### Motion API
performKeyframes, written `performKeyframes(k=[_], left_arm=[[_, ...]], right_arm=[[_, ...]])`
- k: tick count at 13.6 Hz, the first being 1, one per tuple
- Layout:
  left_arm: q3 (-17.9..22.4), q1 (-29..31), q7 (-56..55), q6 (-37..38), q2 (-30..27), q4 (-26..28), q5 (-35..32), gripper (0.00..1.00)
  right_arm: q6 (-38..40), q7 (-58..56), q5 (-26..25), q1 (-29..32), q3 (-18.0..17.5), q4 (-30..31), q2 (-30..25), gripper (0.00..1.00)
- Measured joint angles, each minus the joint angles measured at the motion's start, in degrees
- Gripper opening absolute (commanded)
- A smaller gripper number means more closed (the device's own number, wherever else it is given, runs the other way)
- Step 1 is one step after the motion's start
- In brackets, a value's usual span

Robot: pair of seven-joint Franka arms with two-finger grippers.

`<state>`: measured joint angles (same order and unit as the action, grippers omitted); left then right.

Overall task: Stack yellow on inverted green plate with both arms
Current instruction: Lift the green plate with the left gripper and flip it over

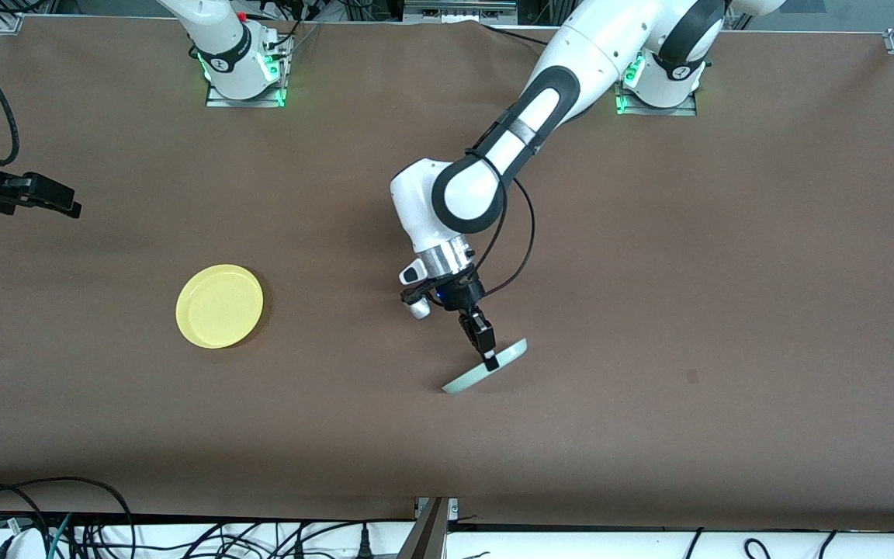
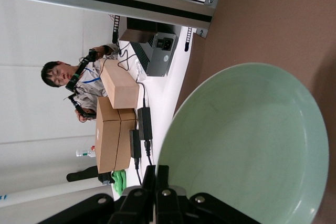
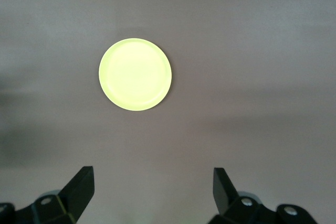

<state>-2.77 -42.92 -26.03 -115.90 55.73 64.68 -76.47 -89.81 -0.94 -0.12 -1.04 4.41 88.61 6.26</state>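
Note:
My left gripper should keep holding the green plate and move about 5 cm back toward my base to tip it upside down before letting go. It's too early to let go now, because the plate's lower rim meets the brown table at a steep tilt.
The pale green plate is tilted up on its edge over the middle of the table, its lower rim at or near the tabletop. My left gripper is shut on its rim. In the left wrist view the plate's hollow face fills the lower right of the frame beside the pinched fingers of the left gripper. The yellow plate lies flat, rim up, toward the right arm's end of the table. My right gripper hangs open and empty over that end of the table. The right wrist view shows the yellow plate ahead of the right gripper.
The brown tabletop lies bare around both plates. Cables run along the table's front edge. A person and cardboard boxes show off the table in the left wrist view.

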Motion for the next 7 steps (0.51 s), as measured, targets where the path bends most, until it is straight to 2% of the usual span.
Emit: performKeyframes(k=[2, 4, 6, 7], left_arm=[[-0.1, -1.5, -2.1, 1.6, 0.2, -0.2, -0.1, 0.0], [-1.2, -2.3, -3.4, 2.7, 0.2, -0.3, -0.1, 0.55], [-4.4, -2.5, -5.6, 2.7, 0.2, -0.6, 3.5, 0.54], [-5.9, -2.6, -6.4, 2.2, 0.7, -0.5, 8.4, 0.54]], right_arm=[[0.0, 0.0, 0.0, 0.0, 0.0, 0.0, 0.0, 1.0], [0.0, 0.0, 0.0, 0.0, 0.0, 0.0, 0.0, 1.0], [0.0, 0.0, 0.0, 0.0, 0.0, 0.0, 0.0, 1.0], [0.0, 0.0, 0.0, 0.0, 0.0, 0.0, 0.0, 1.0]])
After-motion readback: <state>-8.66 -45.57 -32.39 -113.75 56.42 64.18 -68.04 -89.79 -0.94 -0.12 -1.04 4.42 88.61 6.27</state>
